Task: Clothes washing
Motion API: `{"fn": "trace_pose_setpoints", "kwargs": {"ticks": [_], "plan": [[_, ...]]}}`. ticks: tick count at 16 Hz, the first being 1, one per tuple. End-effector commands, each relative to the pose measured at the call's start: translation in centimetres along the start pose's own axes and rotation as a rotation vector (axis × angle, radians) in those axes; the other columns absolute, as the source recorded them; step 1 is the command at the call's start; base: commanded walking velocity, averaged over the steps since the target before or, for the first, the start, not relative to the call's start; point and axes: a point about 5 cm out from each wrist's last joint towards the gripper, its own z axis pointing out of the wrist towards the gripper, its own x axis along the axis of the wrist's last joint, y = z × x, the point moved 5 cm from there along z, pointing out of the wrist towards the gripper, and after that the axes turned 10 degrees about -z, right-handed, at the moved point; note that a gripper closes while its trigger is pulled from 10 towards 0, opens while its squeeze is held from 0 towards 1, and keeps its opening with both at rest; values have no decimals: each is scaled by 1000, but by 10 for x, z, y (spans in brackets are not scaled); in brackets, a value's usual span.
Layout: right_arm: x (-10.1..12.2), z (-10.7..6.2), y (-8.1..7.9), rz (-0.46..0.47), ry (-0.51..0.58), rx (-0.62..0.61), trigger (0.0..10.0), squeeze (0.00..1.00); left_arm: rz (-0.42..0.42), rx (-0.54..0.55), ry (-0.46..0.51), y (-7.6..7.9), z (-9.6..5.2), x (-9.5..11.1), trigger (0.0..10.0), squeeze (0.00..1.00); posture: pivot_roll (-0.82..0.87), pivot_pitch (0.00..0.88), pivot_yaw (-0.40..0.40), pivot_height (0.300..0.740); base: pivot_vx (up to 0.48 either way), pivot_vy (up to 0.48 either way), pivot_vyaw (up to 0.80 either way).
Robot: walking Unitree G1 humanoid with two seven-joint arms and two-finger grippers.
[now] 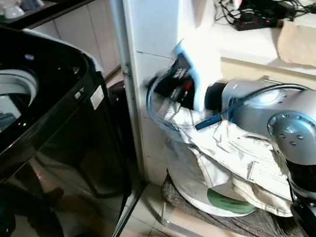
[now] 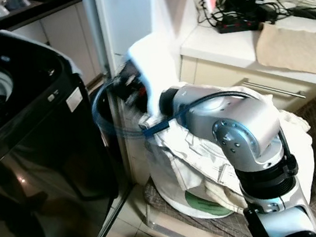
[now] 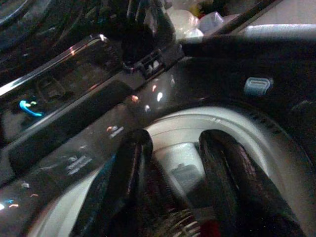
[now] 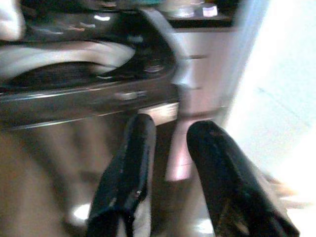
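Observation:
My right gripper grabs the white garment by its upper edge (image 1: 180, 115) next, to get the garment into the washing machine.
A black top-loading washing machine (image 1: 59, 126) stands on the left with its white drum opening (image 1: 15, 85) uncovered. My left gripper (image 3: 173, 163) hangs open over the drum rim (image 3: 197, 121), with nothing between its fingers. My right arm (image 1: 276, 119) reaches across a heap of white and cream clothes (image 1: 234, 155) in a round white basket (image 1: 214, 202). My right gripper (image 1: 168, 87), blurred, is above the basket's left edge, between the basket and the washer. Its fingers (image 4: 140, 163) stand apart and open, pointing at the washer's side.
A white wall corner (image 1: 151, 25) rises just behind the right gripper. A counter at the back right holds a black power strip with cables (image 1: 261, 15) and a beige cloth (image 1: 306, 44). The basket rests on a grey-brown woven seat (image 1: 249, 223). Tiled floor (image 1: 156, 231) lies between washer and basket.

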Motion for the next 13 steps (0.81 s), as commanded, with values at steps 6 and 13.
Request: {"fn": "trace_pose_setpoints", "kwargs": {"ticks": [6,13], "plan": [[-58,-37,109,141,-263,-515,10000,1000,-460,-619,220,138,-108,28,10000,0,-21,0,-16,740,0,0,0],[-100,-56,137,216,-478,-572,10000,1000,-332,-1186,185,202,-221,15,10000,0,-21,4,-14,740,0,0,0]]}}
